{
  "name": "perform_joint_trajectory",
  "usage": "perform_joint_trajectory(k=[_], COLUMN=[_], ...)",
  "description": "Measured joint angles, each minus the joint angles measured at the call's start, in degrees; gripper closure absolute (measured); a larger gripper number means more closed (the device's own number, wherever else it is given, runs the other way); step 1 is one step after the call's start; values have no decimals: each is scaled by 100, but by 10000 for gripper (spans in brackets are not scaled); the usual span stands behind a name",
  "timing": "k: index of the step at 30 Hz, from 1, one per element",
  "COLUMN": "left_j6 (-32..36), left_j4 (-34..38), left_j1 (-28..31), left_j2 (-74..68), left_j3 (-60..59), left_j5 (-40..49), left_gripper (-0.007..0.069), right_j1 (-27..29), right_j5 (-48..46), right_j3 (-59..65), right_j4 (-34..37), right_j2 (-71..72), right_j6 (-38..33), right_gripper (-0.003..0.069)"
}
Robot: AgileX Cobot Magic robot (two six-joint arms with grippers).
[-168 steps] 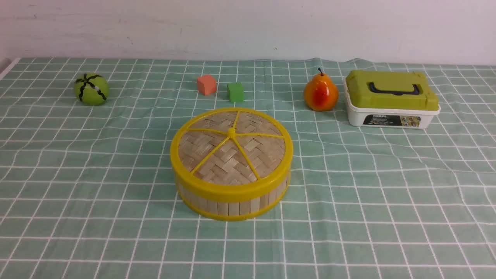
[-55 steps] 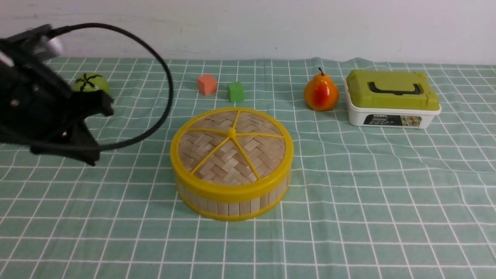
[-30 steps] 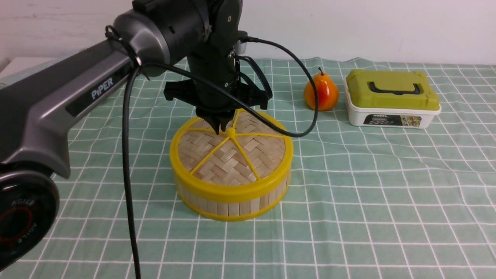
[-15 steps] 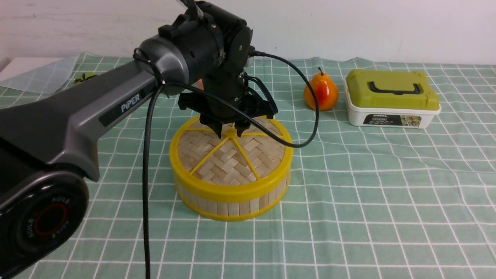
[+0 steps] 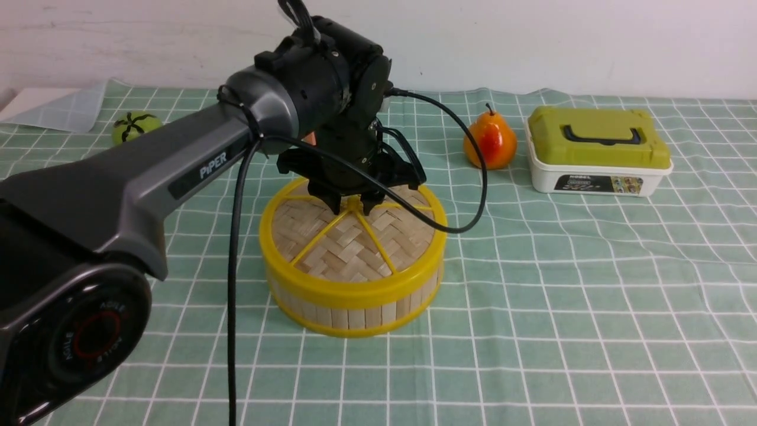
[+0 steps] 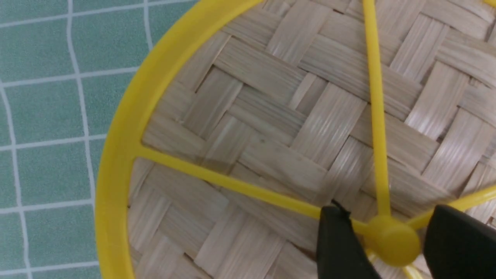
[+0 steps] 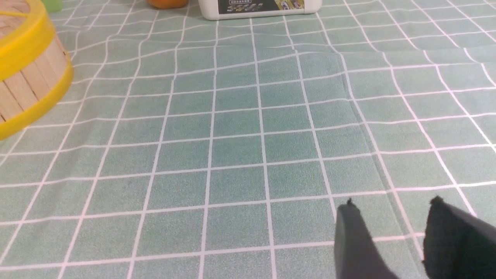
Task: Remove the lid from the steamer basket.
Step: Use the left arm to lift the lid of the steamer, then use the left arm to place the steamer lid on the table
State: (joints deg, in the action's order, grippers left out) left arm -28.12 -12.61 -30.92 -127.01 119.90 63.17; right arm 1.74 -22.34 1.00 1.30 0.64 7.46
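My left gripper has its fingers open, but the lid's yellow rim (image 5: 352, 291) is far wider than they are, so it should next grab the lid by its narrow centre knob (image 5: 354, 203).
The lid (image 5: 349, 242), woven tan bamboo with a yellow rim and spokes, sits on the steamer basket (image 5: 355, 313) in the middle of the table. My left gripper (image 5: 353, 204) points down at the lid's centre. In the left wrist view its two black fingers stand either side of the yellow knob (image 6: 393, 240); the left gripper (image 6: 388, 217) is open, with a small gap showing beside the knob. My right gripper (image 7: 393, 203) is open and empty, low over the cloth to the basket's right; it does not show in the front view. The basket's wall (image 7: 27, 85) shows in the right wrist view.
A pear (image 5: 489, 141) and a white box with a green handled lid (image 5: 597, 151) stand at the back right. A green ball (image 5: 136, 127) lies at the back left, beside a folded-over corner of the cloth (image 5: 59, 109). The left arm's cable loops over the lid's right side.
My left arm has swung in from the left and come down over the lid's centre; its jaws have opened around the knob. The cloth's back left corner has folded over.
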Motion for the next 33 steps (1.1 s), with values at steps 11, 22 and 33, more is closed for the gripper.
perform_joint_trajectory(k=[11,22,33], left_j6=[0,0,210], left_j4=[-31,-23,30], left_j1=[0,0,5], left_j2=[0,-32,-172], left_j3=[6,141,1618], left_j5=[-38,61,806], left_gripper=[473,507,507], right_j1=[0,0,0], right_j5=[0,0,0], right_j3=[0,0,0], right_j4=[0,0,0], right_j2=[0,0,0], right_j6=[0,0,0], right_gripper=[419,418,418])
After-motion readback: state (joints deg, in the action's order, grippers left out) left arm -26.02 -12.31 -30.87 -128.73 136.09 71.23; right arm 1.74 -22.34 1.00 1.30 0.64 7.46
